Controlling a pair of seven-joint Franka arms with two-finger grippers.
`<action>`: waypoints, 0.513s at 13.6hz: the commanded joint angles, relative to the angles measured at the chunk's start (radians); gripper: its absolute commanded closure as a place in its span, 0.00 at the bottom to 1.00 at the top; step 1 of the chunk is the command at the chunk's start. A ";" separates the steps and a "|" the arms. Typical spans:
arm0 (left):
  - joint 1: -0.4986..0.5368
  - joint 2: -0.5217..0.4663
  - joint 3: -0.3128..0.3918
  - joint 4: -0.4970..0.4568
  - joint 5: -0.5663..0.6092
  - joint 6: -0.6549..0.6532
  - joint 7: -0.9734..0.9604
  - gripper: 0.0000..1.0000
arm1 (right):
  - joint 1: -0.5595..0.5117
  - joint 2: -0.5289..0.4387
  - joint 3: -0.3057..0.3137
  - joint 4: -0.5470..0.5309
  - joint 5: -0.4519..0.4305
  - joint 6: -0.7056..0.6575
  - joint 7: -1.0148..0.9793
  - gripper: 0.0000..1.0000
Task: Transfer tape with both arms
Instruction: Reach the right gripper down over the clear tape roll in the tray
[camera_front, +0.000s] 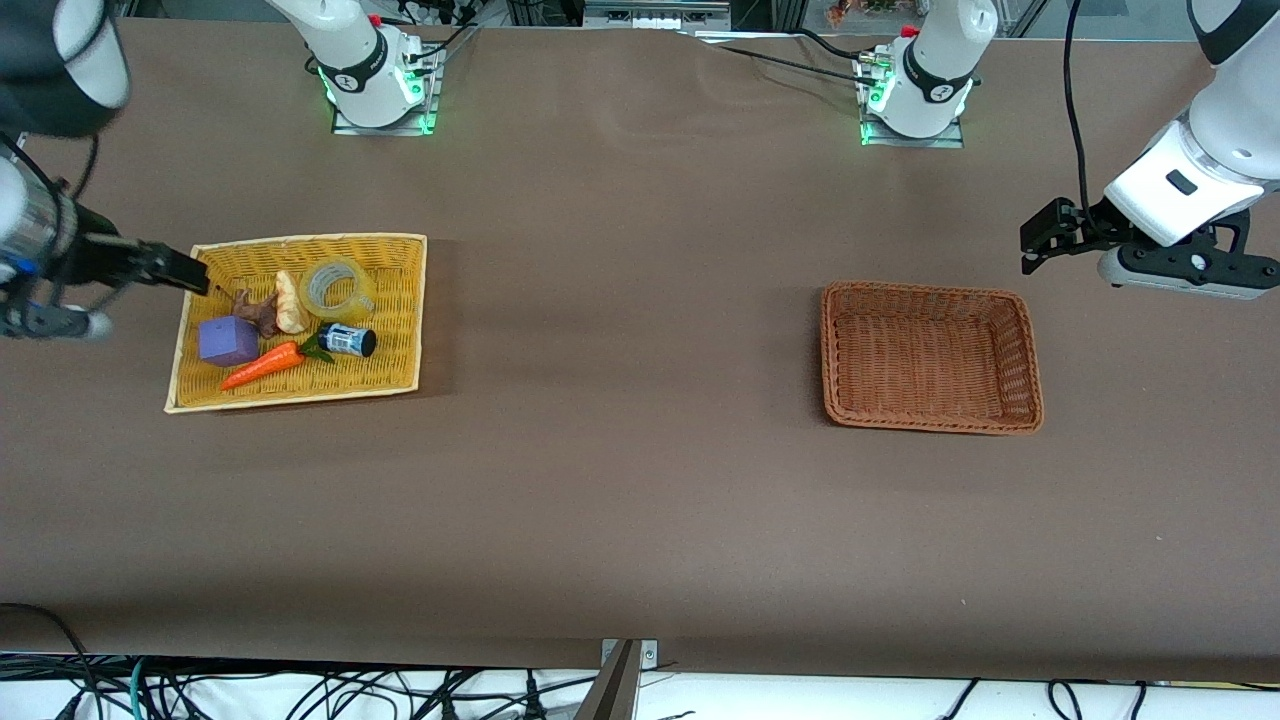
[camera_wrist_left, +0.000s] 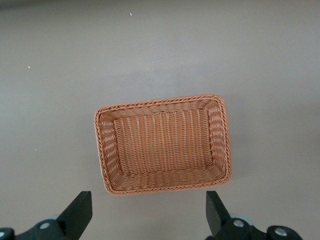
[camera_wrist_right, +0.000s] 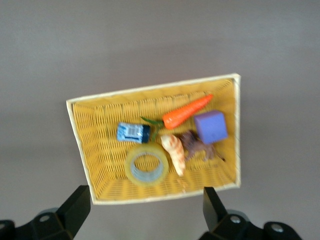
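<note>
I need to pick up the tape by its ring wall (camera_front: 338, 310) (camera_wrist_right: 146, 177) next with my right gripper, so that it can pass the tape across toward the brown basket.
The tape (camera_front: 338, 285) (camera_wrist_right: 146, 167), a yellowish translucent ring, lies flat in the yellow basket (camera_front: 400, 310) (camera_wrist_right: 95, 145) toward the right arm's end of the table. My right gripper (camera_front: 185, 272) (camera_wrist_right: 146, 212) hangs open and empty over that basket's outer rim, well above the tape. At the left arm's end, my left gripper (camera_front: 1045, 238) (camera_wrist_left: 149, 215) hovers open and empty over bare table beside the brown basket (camera_front: 1030, 370) (camera_wrist_left: 102, 150), which has nothing in it.
The yellow basket also holds a dark bottle with a blue label (camera_front: 347, 339) (camera_wrist_right: 133, 133) close to the tape, a carrot (camera_front: 265, 365) (camera_wrist_right: 187, 112), a purple cube (camera_front: 228, 341) (camera_wrist_right: 211, 127), a pale shell-like piece (camera_front: 290, 303) and a brown lump (camera_front: 262, 312).
</note>
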 joint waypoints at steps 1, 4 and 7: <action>0.000 -0.009 0.002 0.008 -0.023 -0.016 0.026 0.00 | 0.022 0.014 0.001 -0.123 0.015 0.149 0.020 0.00; 0.000 -0.009 0.001 0.008 -0.023 -0.016 0.024 0.00 | 0.025 -0.004 0.034 -0.362 0.021 0.383 0.140 0.00; -0.001 -0.009 0.001 0.008 -0.023 -0.016 0.026 0.00 | 0.025 -0.022 0.065 -0.566 0.021 0.587 0.203 0.00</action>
